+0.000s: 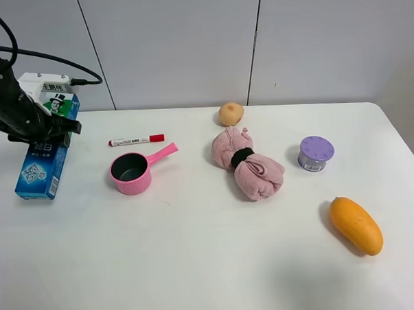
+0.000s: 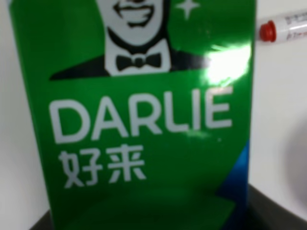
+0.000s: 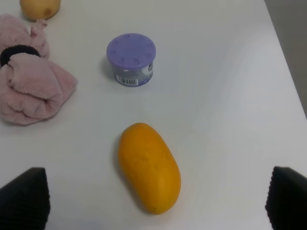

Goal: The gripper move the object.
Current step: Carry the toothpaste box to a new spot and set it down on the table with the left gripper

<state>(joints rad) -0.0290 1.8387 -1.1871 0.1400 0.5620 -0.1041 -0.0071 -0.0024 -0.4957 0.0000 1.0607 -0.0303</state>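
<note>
The carton's top-hatted end is tilted up above the white tabletop, so it's too early to let go. My left gripper should keep hold of the DARLIE carton [image 1: 43, 169] and lower it about 7 cm first, until the carton lies flat.
The long green-and-blue DARLIE carton [image 1: 43, 169] is held up over the far left of the white table, its top-hatted face end tilted up toward the wall. My left gripper [image 1: 37, 129], a black claw on a dark arm, straddles the carton's middle and is shut on it. In the left wrist view the carton [image 2: 144, 143] fills the frame, with dark fingers at both lower corners. My right gripper [image 3: 156, 199] is open and empty, its fingertips wide apart above an orange mango [image 3: 148, 167]. It is out of the exterior view.
A red-capped white marker [image 1: 136, 139] and a pink pot [image 1: 131, 173] lie just right of the carton. A rolled pink towel [image 1: 247, 163], a yellow-brown round fruit [image 1: 230, 113], a purple can [image 1: 315, 152] and the mango [image 1: 356, 225] lie farther right.
</note>
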